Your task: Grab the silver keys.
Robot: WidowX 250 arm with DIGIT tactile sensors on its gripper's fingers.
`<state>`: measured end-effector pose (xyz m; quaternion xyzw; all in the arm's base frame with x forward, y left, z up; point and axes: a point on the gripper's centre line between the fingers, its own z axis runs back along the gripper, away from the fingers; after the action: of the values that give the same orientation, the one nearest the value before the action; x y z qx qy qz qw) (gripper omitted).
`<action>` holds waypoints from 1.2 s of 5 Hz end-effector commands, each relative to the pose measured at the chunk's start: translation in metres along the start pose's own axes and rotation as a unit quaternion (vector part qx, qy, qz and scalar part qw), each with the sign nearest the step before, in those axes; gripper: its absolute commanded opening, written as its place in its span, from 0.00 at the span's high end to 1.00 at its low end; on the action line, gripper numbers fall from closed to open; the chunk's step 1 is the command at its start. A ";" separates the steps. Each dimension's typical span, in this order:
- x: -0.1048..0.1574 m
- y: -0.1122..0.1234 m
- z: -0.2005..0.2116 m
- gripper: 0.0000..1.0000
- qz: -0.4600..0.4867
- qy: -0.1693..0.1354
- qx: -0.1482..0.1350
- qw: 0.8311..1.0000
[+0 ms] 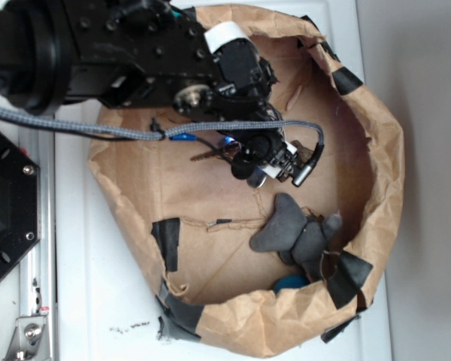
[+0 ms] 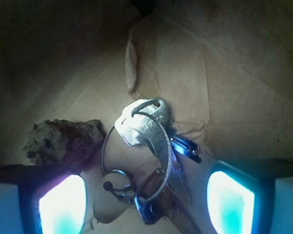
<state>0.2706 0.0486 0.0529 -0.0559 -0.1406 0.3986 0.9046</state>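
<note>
My gripper picks up the silver keys by their thin wire ring [image 2: 170, 157] next, to lift them out as one heap.
The silver keys [image 2: 145, 129] lie on the brown paper floor in the wrist view, a bunch on a thin wire ring with a bronze-toned key low in the pile. My gripper [image 2: 145, 204] is open, one glowing finger pad [image 2: 61, 204] to the left of the bunch and the other to the right. Neither pad touches the keys. In the exterior view the gripper [image 1: 269, 162] hangs low inside the paper bag, and the keys [image 1: 209, 155] stick out to its left.
A brown lumpy rock [image 2: 63, 141] sits just left of the keys, close to my left finger. A grey plush toy [image 1: 295, 233] lies below the gripper, with a blue object [image 1: 292, 283] beyond it. The crumpled paper bag wall [image 1: 383, 173] rings everything.
</note>
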 end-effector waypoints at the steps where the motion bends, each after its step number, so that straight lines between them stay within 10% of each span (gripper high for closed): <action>1: 0.009 -0.003 0.006 0.00 -0.013 -0.051 -0.011 0.999; 2: 0.011 -0.002 0.007 0.00 -0.024 -0.035 -0.012 0.999; 4: 0.011 -0.001 0.007 1.00 -0.023 -0.053 -0.027 0.998; 6: 0.010 0.000 0.006 1.00 -0.026 -0.054 -0.027 0.998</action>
<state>0.2732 0.0515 0.0482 -0.0518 -0.1779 0.3732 0.9091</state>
